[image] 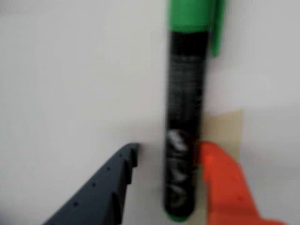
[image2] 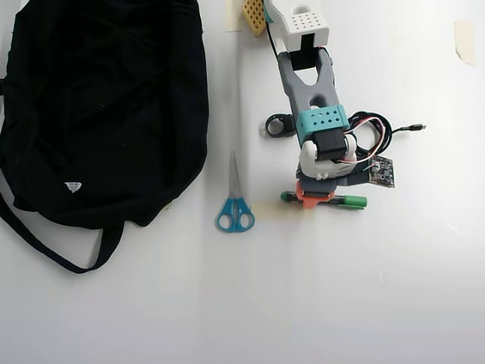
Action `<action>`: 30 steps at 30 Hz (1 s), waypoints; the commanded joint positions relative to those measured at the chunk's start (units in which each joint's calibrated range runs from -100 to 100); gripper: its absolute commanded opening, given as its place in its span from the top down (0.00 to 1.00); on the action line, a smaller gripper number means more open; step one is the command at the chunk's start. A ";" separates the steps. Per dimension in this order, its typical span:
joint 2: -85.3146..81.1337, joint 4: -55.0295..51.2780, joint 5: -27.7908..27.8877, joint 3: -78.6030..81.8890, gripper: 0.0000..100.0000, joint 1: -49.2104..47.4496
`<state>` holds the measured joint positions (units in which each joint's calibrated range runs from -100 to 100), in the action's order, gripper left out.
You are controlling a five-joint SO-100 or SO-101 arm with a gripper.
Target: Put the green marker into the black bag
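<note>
The robot's gripper will next grab the green marker by its dark printed body, and then the robot will put the marker into the black bag.
The green marker lies flat on the white table, with its green cap at the top of the wrist view and its dark printed barrel running down between my fingers. My gripper is open and straddles the barrel. The orange finger touches the barrel's right side, while a gap separates the dark grey finger from its left side. From overhead, the marker lies crosswise under the gripper, cap to the right. The black bag fills the upper left, well away from the arm.
Blue-handled scissors lie between the bag and the arm. A black ring-shaped part sits beside the arm's left side. The bag's thin strap trails along the lower left. A piece of tape is stuck at the top right.
</note>
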<state>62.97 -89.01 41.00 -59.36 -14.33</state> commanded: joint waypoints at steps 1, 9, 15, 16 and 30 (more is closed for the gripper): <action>0.18 1.76 -0.26 -0.21 0.86 0.27; 1.92 4.34 -0.99 -0.57 0.86 0.19; 2.09 4.25 -0.99 -0.48 0.87 0.04; 2.09 4.17 -0.99 -0.48 0.87 0.04; 2.09 2.53 -1.04 -0.03 0.87 0.12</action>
<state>64.80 -85.14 40.17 -60.14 -14.25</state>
